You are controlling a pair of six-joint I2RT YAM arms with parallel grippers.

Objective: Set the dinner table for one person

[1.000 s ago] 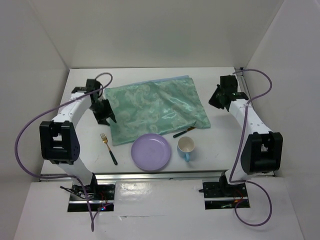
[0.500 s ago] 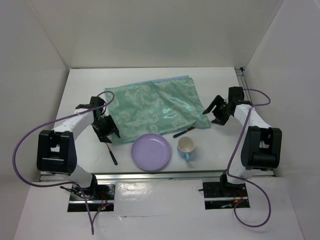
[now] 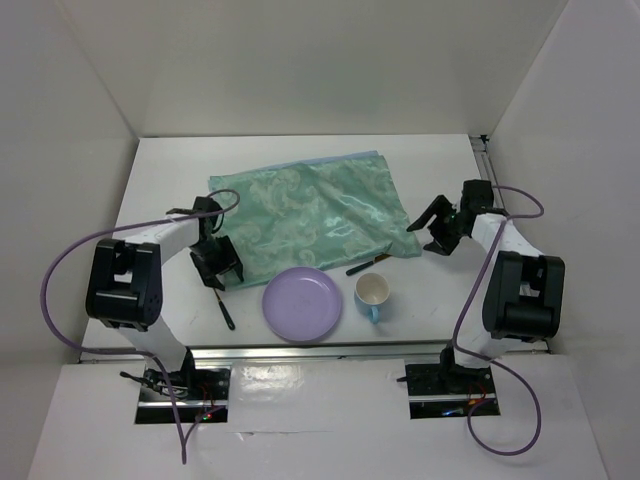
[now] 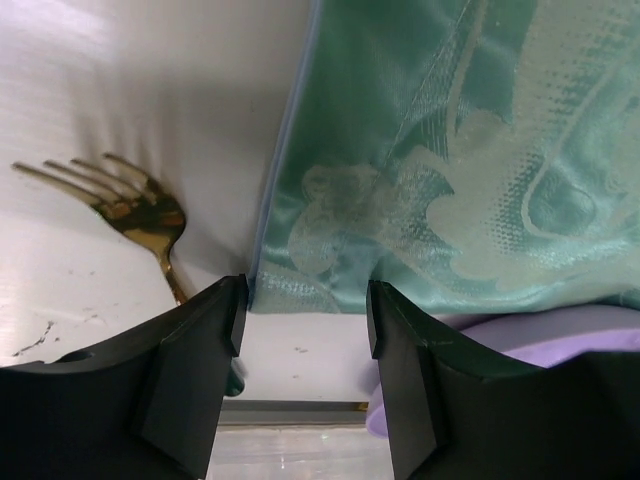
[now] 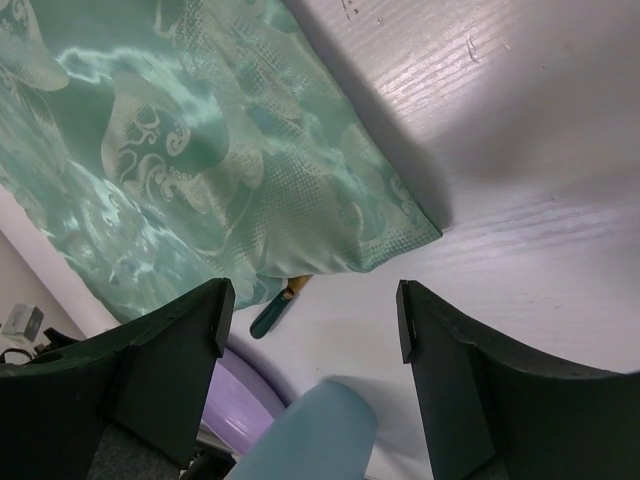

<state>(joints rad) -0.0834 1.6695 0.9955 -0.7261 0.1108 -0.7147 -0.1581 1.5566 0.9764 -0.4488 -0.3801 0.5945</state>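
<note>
The green patterned cloth (image 3: 310, 215) would stay lying on the tabletop if I lifted my left gripper now, because that gripper's fingers are wide open on both sides of the cloth's corner (image 3: 230, 286).
The white dinner table (image 3: 300, 150) carries a green patterned cloth (image 3: 310, 215), a purple plate (image 3: 302, 303) and a blue cup (image 3: 373, 293). A gold fork (image 4: 130, 200) with a dark handle (image 3: 226, 312) lies left of the plate. A dark-handled utensil (image 3: 362, 265) pokes out from under the cloth's near right corner. My left gripper (image 3: 215, 262) is open, its jaws straddling the cloth's near left corner (image 4: 300, 285), with nothing held. My right gripper (image 3: 435, 225) is open just beyond the cloth's near right corner (image 5: 400, 235), to the right of the utensil handle (image 5: 272, 312) and the cup (image 5: 310, 435).
White walls enclose the table on three sides. A metal rail (image 3: 330, 350) runs along the near edge in front of the plate. The plate's rim (image 4: 540, 330) shows behind my left gripper's right finger.
My left gripper has moved nearer and down to the cloth's near left corner, over the fork. My right gripper has opened and come down to the cloth's near right corner.
</note>
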